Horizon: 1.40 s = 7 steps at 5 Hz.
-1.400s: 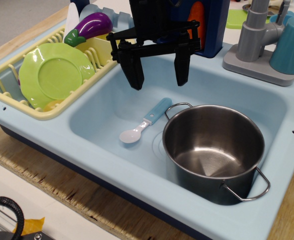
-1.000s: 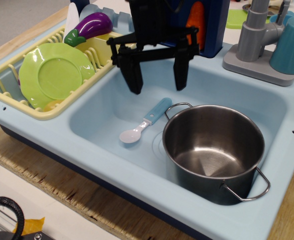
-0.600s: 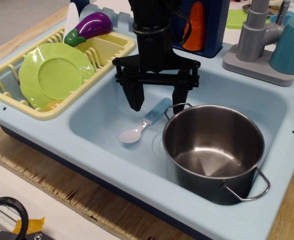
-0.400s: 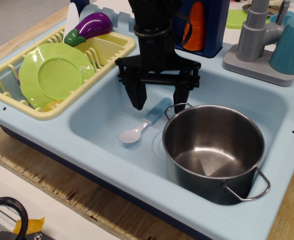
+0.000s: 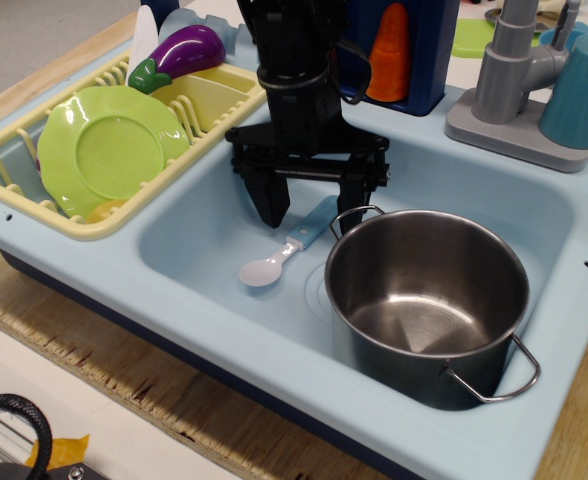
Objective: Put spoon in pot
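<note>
My gripper is going to grab the spoon by its light blue handle next. The spoon should then go in the pot.
The spoon lies on the floor of the light blue sink, white bowl toward the front left, light blue handle pointing toward the back right. The steel pot stands upright and empty in the right part of the sink, its back loop handle next to the spoon's handle. My black gripper is open, pointing down, with its fingers on either side of the spoon's handle, just above the sink floor. One finger is left of the handle; the other is by the pot's rim.
A yellow dish rack at the left holds a green plate and a purple eggplant. A grey faucet and teal cup stand at the back right. An orange carrot sits behind my arm.
My gripper has come down into the sink and shifted slightly left, its open fingers now straddling the spoon's handle. The spoon and pot have not moved.
</note>
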Available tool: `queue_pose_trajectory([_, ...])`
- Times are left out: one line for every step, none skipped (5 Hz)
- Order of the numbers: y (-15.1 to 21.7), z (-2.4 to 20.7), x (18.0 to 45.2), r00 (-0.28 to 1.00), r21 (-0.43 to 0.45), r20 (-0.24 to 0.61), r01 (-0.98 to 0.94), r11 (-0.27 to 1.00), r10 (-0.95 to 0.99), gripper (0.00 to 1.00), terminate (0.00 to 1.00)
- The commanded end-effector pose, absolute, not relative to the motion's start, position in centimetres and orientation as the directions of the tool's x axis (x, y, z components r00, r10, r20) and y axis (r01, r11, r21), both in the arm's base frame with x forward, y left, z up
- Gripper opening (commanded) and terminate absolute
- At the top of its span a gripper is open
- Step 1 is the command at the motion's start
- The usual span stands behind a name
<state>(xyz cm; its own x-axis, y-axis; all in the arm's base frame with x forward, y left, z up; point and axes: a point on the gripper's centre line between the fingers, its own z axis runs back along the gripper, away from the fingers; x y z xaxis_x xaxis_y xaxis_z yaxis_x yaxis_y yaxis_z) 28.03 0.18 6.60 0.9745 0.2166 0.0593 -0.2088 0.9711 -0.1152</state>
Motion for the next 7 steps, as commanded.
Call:
queue_pose_trajectory([1.5,5.6,28.5,0.972,-0.126,0.083,-0.206,0.97,0.218,1.0,0.0])
queue_pose_trajectory([1.2,4.5,28.6,0.976,-0.117,0.042,-0.209,0.971,0.215,0.0,0.0])
queue_pose_trajectory([1.0,5.2,28.6,0.975,-0.106,0.054,-0.21,0.972,0.216,0.0,0.0])
queue_pose_trajectory([0.8,6.9,29.2,0.974,-0.091,0.086,-0.204,0.975,0.211,0.0,0.0])
queue_pose_trajectory([0.4,9.5,30.3,0.967,-0.074,0.148,-0.198,0.977,0.207,0.0,0.0])
queue_pose_trajectory([0.3,12.4,30.9,0.951,-0.047,0.154,-0.264,0.963,0.268,0.0,0.0])
queue_pose_trajectory([0.4,15.1,30.5,0.933,-0.031,0.191,-0.305,0.952,0.305,0.0,0.0])
